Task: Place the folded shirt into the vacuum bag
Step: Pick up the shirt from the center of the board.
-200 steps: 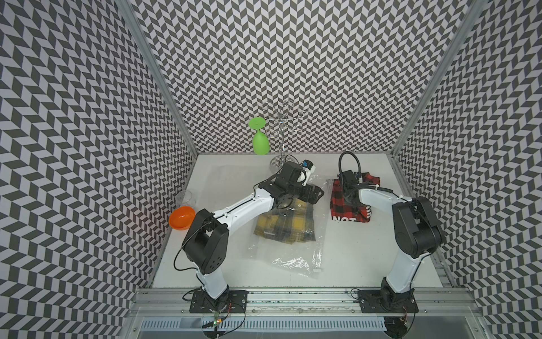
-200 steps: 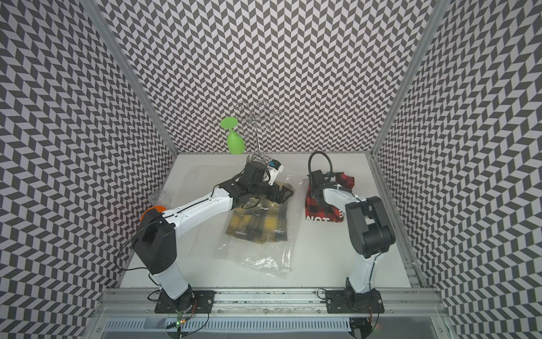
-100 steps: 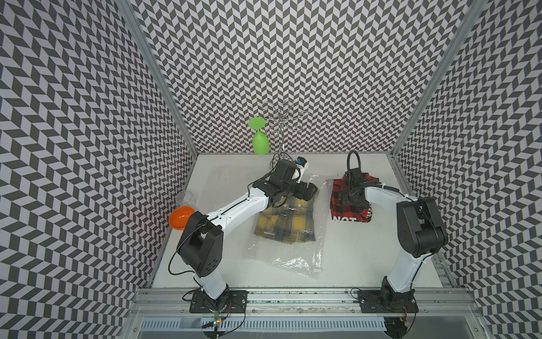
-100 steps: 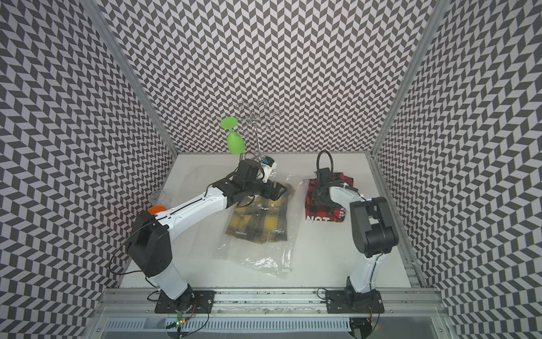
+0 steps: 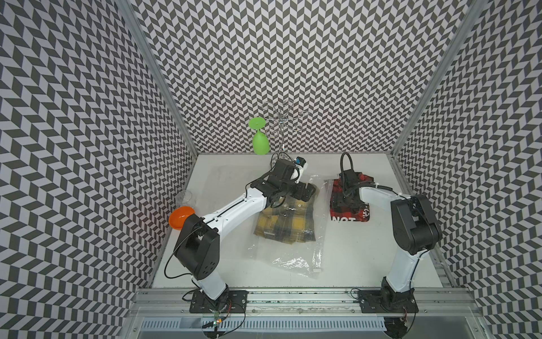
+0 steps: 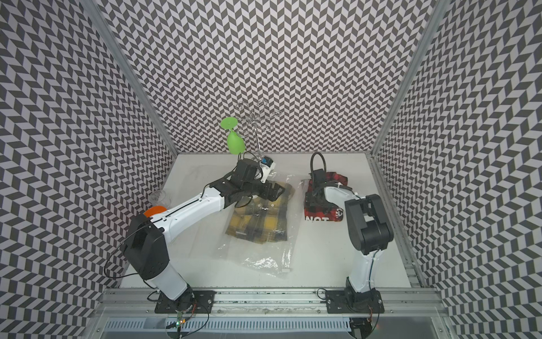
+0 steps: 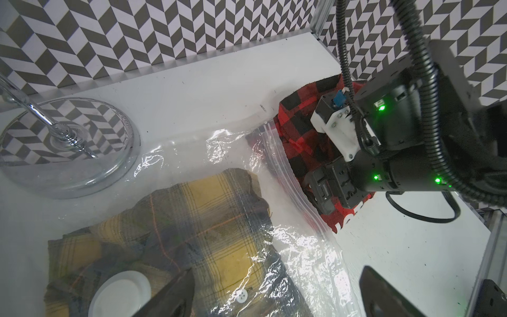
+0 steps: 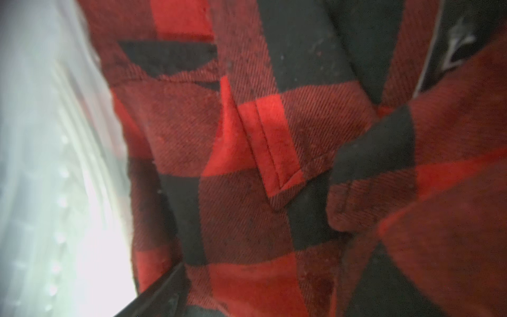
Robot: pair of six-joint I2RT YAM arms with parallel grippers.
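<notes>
Next, my left gripper grabs the vacuum bag's top layer (image 5: pixel 322 226) at the zip strip (image 5: pixel 326 220) to keep the bag's opening open for the folded shirt.
A folded red-and-black plaid shirt (image 5: pixel 350 212) (image 6: pixel 322 212) lies on the table at the right, just beside the zip strip (image 7: pixel 285 175) of the clear vacuum bag (image 5: pixel 293 259) (image 6: pixel 264 261). My right gripper (image 5: pixel 344 199) (image 8: pixel 274 296) is pressed down on that shirt, jaws wide open with red fabric between them. A yellow plaid shirt (image 5: pixel 286 223) (image 7: pixel 192 219) lies under the bag's plastic, near the white valve cap (image 7: pixel 120 291). My left gripper (image 5: pixel 305 192) (image 7: pixel 277 299) hovers open over the bag's far end.
A metal rack (image 5: pixel 281 123) with a hanging green glass (image 5: pixel 259 141) stands at the back; its shiny metal base (image 7: pixel 68 148) touches the bag's edge. An orange bowl (image 5: pixel 181 217) and a clear cup (image 5: pixel 184 197) sit at the left wall.
My right gripper went from shut to wide open and lowered onto the red shirt. The left gripper drew back slightly to the left, still open.
</notes>
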